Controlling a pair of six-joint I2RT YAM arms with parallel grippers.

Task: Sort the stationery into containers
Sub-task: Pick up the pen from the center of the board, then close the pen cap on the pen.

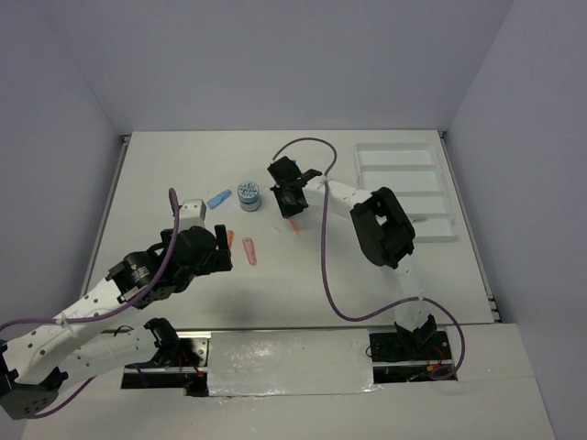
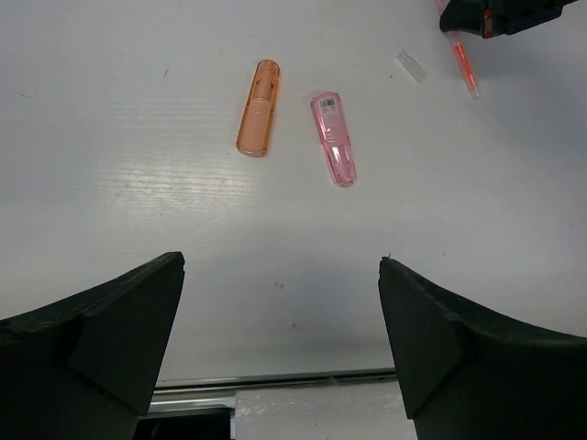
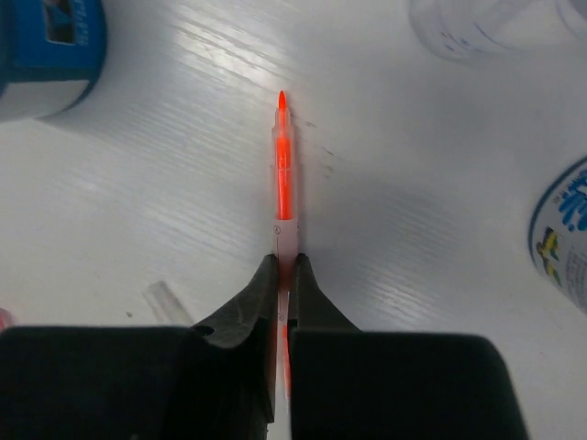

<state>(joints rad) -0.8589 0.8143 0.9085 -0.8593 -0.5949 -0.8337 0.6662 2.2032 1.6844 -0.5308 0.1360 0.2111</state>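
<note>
My left gripper grabs the small clear cap by its middle [image 1: 277, 229] [image 2: 411, 66] next, which leaves the cap's open end free to fit over the pen's tip.
My right gripper [image 3: 285, 268] is shut on a thin orange-red pen [image 3: 283, 174] that lies on the table, its tip pointing away from the fingers. From above, this gripper [image 1: 293, 212] is at mid-table beside a round blue jar [image 1: 248, 194]. A blue jar [image 3: 46, 46], a second jar [image 3: 564, 238] and a clear bottle [image 3: 495, 23] surround the pen. My left gripper [image 2: 282, 275] stands open over bare table, short of an orange stubby piece [image 2: 259, 108] and a pink one [image 2: 333, 137]. The white divided tray [image 1: 404, 188] sits at the far right.
A blue stubby piece [image 1: 218, 199] lies left of the jar. A small clear cap [image 2: 412, 65] rests on the table close to the pen. The right arm's purple cable [image 1: 323, 238] loops across the middle of the table. Walls close in the table's sides and back.
</note>
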